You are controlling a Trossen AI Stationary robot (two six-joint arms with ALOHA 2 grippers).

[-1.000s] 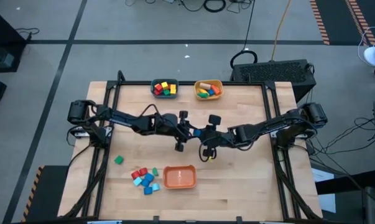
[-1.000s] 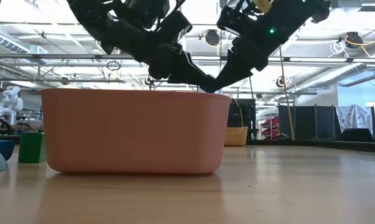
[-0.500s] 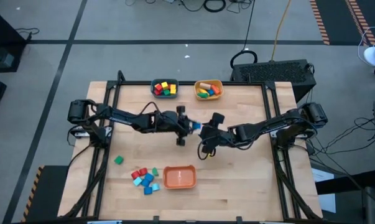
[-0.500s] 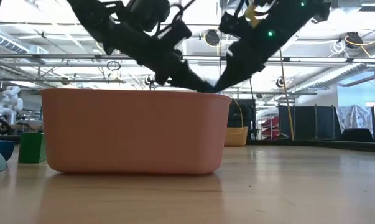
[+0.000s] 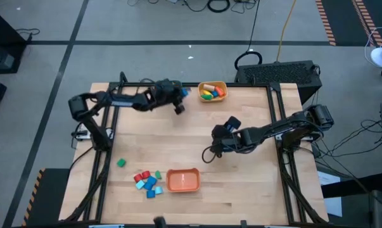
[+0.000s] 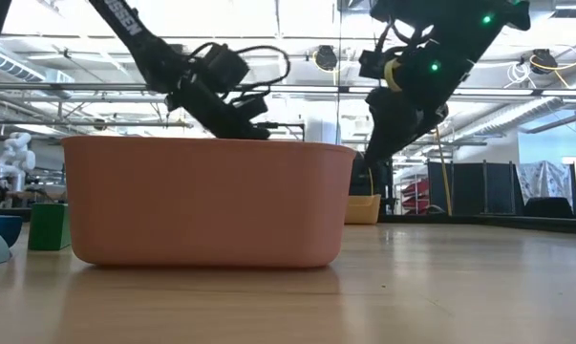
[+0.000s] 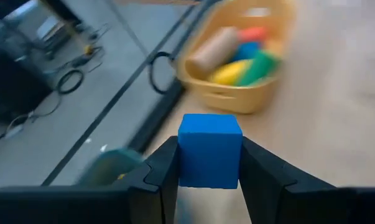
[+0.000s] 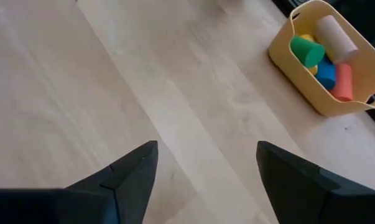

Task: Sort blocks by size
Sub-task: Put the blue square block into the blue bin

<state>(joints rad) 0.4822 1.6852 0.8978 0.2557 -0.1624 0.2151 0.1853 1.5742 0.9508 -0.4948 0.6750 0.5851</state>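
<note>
The blue cube (image 7: 209, 149) is above the wood, beside the teal bowl (image 7: 109, 169), so it needs to move over that bowl before my left gripper lets it go.
My left gripper (image 5: 180, 96) is at the table's far edge, between the teal bowl (image 7: 109, 165) and the yellow bowl (image 5: 212, 91), shut on a blue cube (image 7: 209, 149). The arm hides most of the teal bowl in the high view. My right gripper (image 5: 216, 137) is open and empty above the middle of the table. A group of red, blue, light blue and green blocks (image 5: 147, 180) lies on the table near the front left, left of the orange bowl (image 5: 182, 180). A green cube (image 5: 120, 163) lies apart from them. My left gripper pinches the blue cube by two opposite side faces (image 7: 182, 155) between its two fingers (image 7: 159, 171). The cube is lifted clear of the table and sits level in the hold, one face toward the wrist camera.
The yellow bowl (image 8: 327, 56) holds a wooden cylinder and green, blue, red and yellow pieces. In the low view the orange bowl (image 6: 206, 201) fills the foreground, with the group's green block (image 6: 49, 226) to its left. Bare wood lies under my right gripper and on the table's right.
The two grippers were together at the table's middle, with the blue cube between them. My left gripper has carried the cube toward the far edge, to the teal and yellow bowls. My right gripper has drawn back a little toward the right edge.
</note>
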